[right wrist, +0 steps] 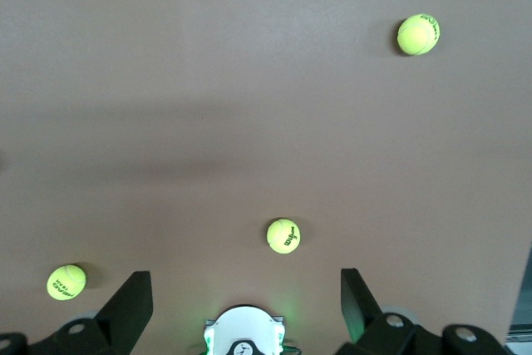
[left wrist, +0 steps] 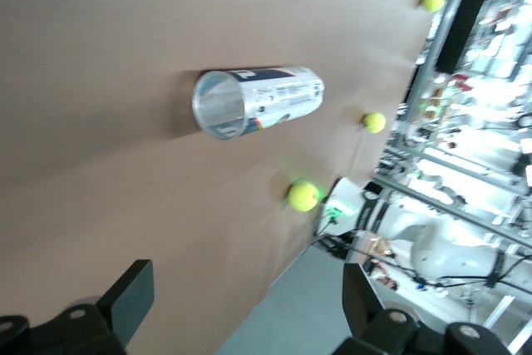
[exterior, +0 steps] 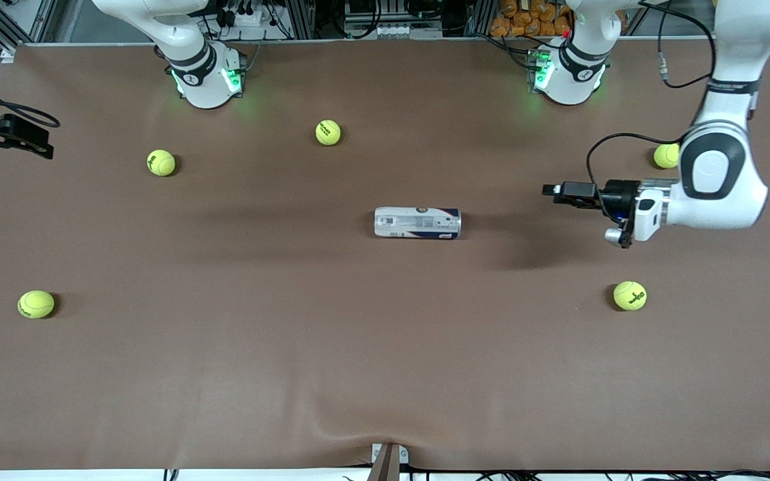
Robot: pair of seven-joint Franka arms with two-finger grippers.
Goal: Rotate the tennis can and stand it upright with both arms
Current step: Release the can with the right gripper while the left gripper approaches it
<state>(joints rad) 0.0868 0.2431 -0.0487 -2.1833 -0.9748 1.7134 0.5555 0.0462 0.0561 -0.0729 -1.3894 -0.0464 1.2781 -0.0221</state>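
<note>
My left gripper next needs to take hold of its open silvery rim [exterior: 459, 224] so that it can rotate the tennis can [exterior: 417, 222] upright.
The tennis can [exterior: 417, 222] lies on its side at the middle of the brown table, white and navy label up. In the left wrist view the can [left wrist: 266, 101] shows its open silvery-rimmed end toward the camera. My left gripper [exterior: 551, 190] is open and empty, held level above the table toward the left arm's end and pointing at the can, well apart from it; its fingers [left wrist: 133, 288] stand wide. My right gripper [exterior: 37, 141] is open and empty, up at the right arm's end of the table, away from the can. Its view [right wrist: 247, 284] shows only table, balls and its own base.
Several yellow-green tennis balls lie scattered on the table: one [exterior: 328, 131] and another [exterior: 161, 162] near the right arm's base [exterior: 204, 77], one [exterior: 36, 304] and one [exterior: 629, 295] nearer the front camera, and one [exterior: 666, 155] under the left arm.
</note>
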